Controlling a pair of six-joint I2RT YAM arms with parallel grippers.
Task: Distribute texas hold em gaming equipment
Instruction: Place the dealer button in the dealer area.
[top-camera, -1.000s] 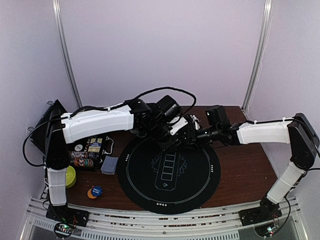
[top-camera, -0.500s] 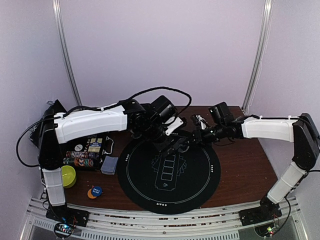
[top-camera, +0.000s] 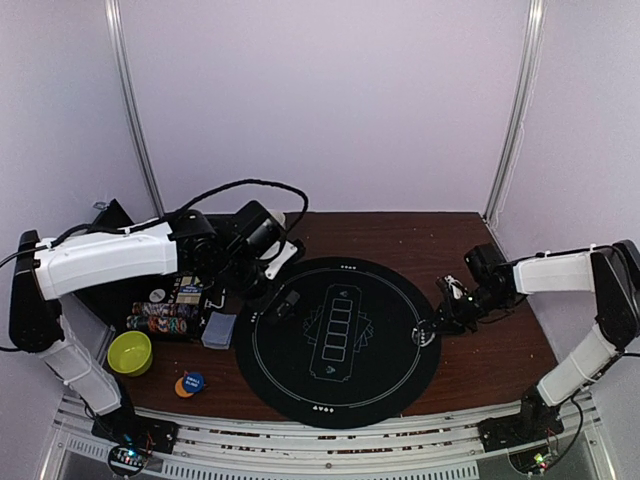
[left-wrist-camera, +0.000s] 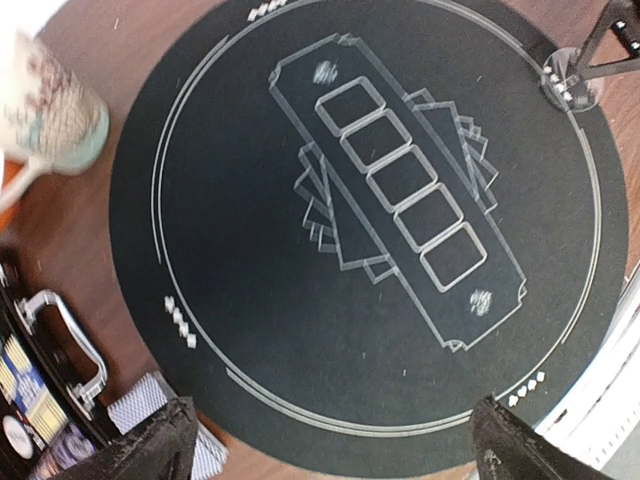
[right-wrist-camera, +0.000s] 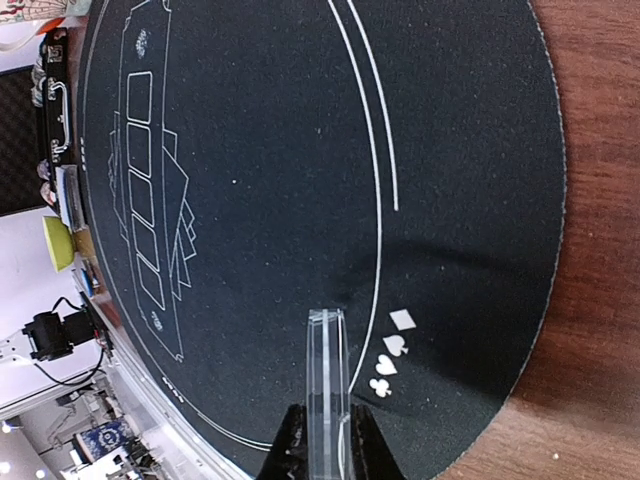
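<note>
The clear disc's low edge meets the black mat (top-camera: 300, 370) at its suit marks, so the disc would settle; my right gripper will open.
My right gripper (right-wrist-camera: 325, 445) is shut on a clear disc (right-wrist-camera: 325, 375), held on edge over the black mat (right-wrist-camera: 250, 150) beside its white suit marks. From above, that right gripper (top-camera: 434, 326) and the disc (top-camera: 426, 336) are at the mat's right edge. My left gripper (top-camera: 285, 300) hangs open and empty over the left part of the mat (top-camera: 300, 370); its fingertips (left-wrist-camera: 165, 440) stand wide apart. Grey-blue cards (top-camera: 219, 330) lie left of the mat. Blue and orange discs (top-camera: 188, 383) lie near the front left. Striped chips (top-camera: 165, 320) sit in the case.
The open black chip case (top-camera: 175, 295) stands at the left, its metal handle (left-wrist-camera: 65, 335) toward the mat. A green bowl (top-camera: 130, 352) sits in front of it. The table's front rail (top-camera: 320, 450) runs along the near edge.
Both grippers were together at the mat's far edge. The left one has opened and swung back left. The right one has shut on the clear disc and carried it to the mat's right edge.
</note>
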